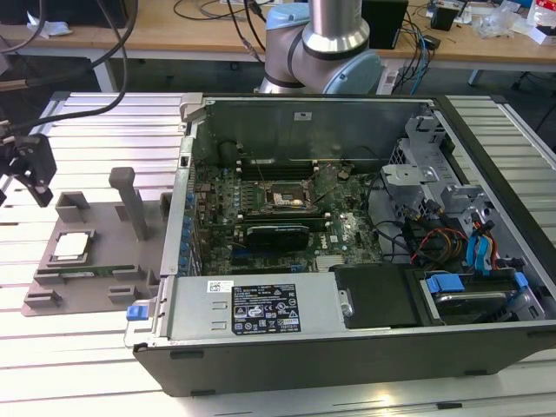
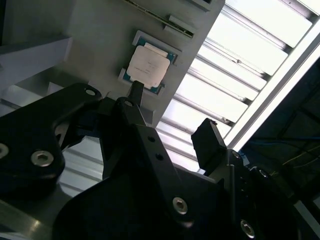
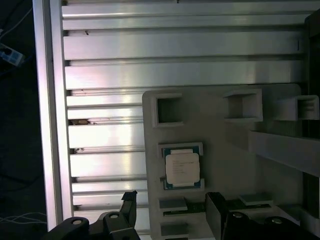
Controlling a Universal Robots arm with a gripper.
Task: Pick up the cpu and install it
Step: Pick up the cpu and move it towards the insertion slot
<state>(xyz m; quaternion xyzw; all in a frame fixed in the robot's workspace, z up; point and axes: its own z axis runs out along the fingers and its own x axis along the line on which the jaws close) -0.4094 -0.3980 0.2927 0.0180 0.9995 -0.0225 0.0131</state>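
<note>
I should grab the cpu next with my gripper by its open side edges between the holder sides, because raised holder sides hug two ends of the cpu [image 1: 71,246]. Then I can install it.
The cpu [image 1: 71,246] is a flat square chip with a silvery top, lying in a recess of the grey holder plate [image 1: 95,221] at the exterior view's left. It also appears in both wrist views, as the cpu [image 2: 149,62] and the cpu [image 3: 182,167]. My black gripper [image 1: 30,178] hangs above the table, a little to the exterior view's left of the chip and apart from it. In both wrist views the gripper [image 2: 172,117] [image 3: 172,202] is open, nothing between its fingers. The motherboard socket [image 1: 282,198] sits inside the open computer case [image 1: 347,347].
A tall grey post [image 1: 130,204] and several raised blocks stand on the holder plate, and a memory stick [image 1: 87,271] lies along its near edge. The case wall [image 1: 178,217] borders the plate. The slotted aluminium table [image 1: 104,130] lies all around. The arm's base [image 1: 321,52] stands behind the case.
</note>
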